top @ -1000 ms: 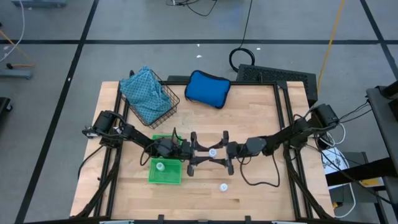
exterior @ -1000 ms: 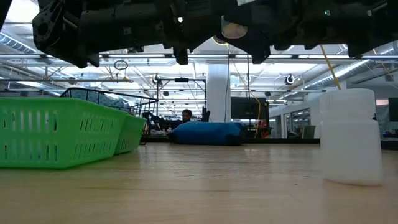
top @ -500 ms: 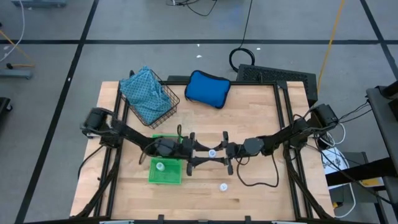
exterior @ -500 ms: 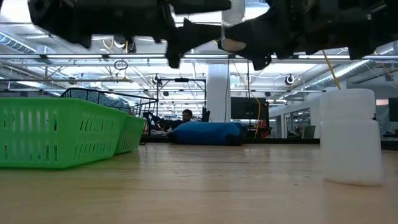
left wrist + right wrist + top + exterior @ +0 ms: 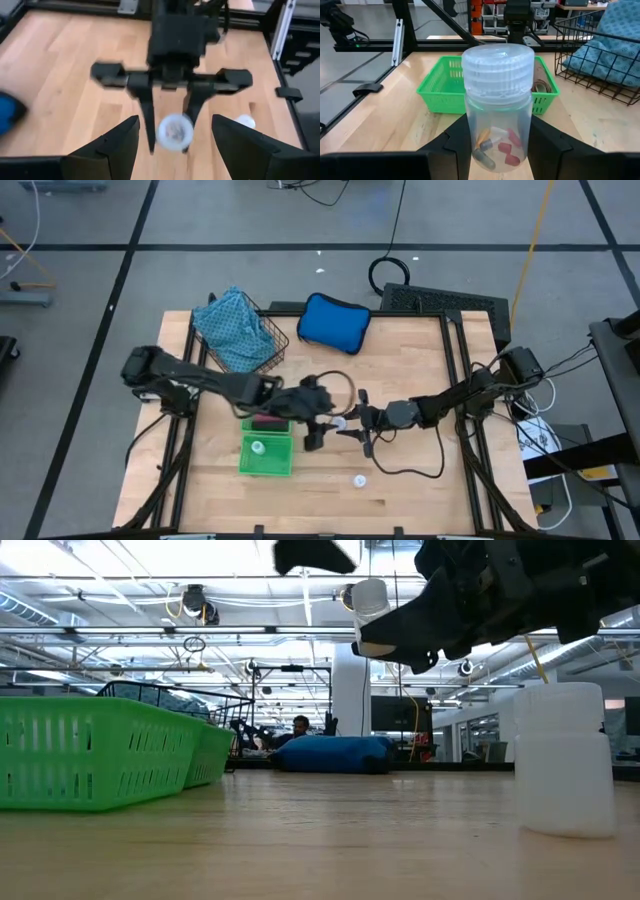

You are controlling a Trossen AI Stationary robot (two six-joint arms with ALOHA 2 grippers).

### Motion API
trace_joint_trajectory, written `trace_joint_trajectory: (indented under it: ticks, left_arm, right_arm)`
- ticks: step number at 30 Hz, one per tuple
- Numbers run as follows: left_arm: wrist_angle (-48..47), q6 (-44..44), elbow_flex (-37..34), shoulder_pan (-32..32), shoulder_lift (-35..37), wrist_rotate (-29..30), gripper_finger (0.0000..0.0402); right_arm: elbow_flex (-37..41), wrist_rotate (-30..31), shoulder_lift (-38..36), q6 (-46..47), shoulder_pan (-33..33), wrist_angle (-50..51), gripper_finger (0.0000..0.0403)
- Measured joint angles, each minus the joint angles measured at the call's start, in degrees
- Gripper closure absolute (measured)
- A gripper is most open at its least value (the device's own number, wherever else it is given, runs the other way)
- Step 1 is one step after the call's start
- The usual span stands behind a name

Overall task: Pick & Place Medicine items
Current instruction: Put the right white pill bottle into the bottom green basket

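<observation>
The medicine bottle needs to go in the green basket [image 5: 268, 463], so my left gripper needs to grab the bottle by its white ribbed cap [image 5: 339, 421] next.
A clear medicine bottle [image 5: 497, 110] with a white ribbed cap and coloured capsules inside hangs above mid-table, with my right gripper [image 5: 349, 425] shut on it. My left gripper [image 5: 175, 120] stands open and raised just left of the bottle [image 5: 340, 422], tilted down toward it, with nothing between its fingers. A second small white bottle [image 5: 358, 479] stands upright on its base on the wood near the front edge, close to the low camera [image 5: 563, 760]. A third one [image 5: 257, 447] stands inside the green basket [image 5: 268, 463]. My right gripper pinches the bottle's clear body [image 5: 472, 135], below the cap, between its two fingers [image 5: 451, 150]. The fingers reach in level from the table's right side, one on each side of the bottle. The bottle stands upright, cap up, lifted clear of the table [image 5: 370, 605].
A wire basket with a light-blue patterned cloth [image 5: 235, 335] stands at the far left. A bright-blue padded pouch [image 5: 333, 322] lies at the far edge. The green basket is just left of both grippers. Bare wood lies in front and to the right.
My left gripper has let go of the bottle, risen well above it and tipped down from near level. The bottle has stayed aloft in my right gripper, which has moved down a little and closed further.
</observation>
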State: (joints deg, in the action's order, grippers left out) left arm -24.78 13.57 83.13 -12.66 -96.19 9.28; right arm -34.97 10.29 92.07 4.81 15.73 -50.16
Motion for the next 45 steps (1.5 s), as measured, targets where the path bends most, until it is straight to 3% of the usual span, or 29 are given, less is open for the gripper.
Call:
trace_joint_trajectory:
  ticks: [4,10,17,30,38,40,45]
  left_arm:
    - [-5.02,-4.25,6.27,0.67,-6.00,-1.93,0.0143]
    - [-6.76,-4.91,8.16,1.08,-10.74,-1.96,0.0140]
    - [-6.71,-6.42,8.16,1.17,-11.14,-1.82,0.0158]
    - [-6.73,-6.87,8.16,1.21,-10.35,-4.75,0.0249]
    - [-7.14,-7.07,8.16,1.17,-10.03,-3.95,0.0256]
    - [-8.34,-5.97,8.16,0.89,-9.22,-2.78,0.0261]
    - [-15.17,-0.62,8.25,-1.49,-5.06,0.64,0.0261]
  right_arm:
    - [-0.01,-0.01,-0.02,0.07,0.00,0.17,0.0270]
    - [0.01,-0.02,-0.02,0.09,0.09,0.31,0.0270]
    - [0.01,-0.07,-0.02,0.07,0.09,0.34,0.0270]
    - [0.01,-0.11,-0.02,0.22,0.14,0.86,0.0270]
    - [0.01,-0.09,-0.04,0.09,0.13,1.12,0.0270]
    - [-0.03,-0.11,-0.09,-0.08,0.09,0.76,0.0253]
    - [0.10,-0.12,-1.09,0.05,0.20,3.31,0.0149]
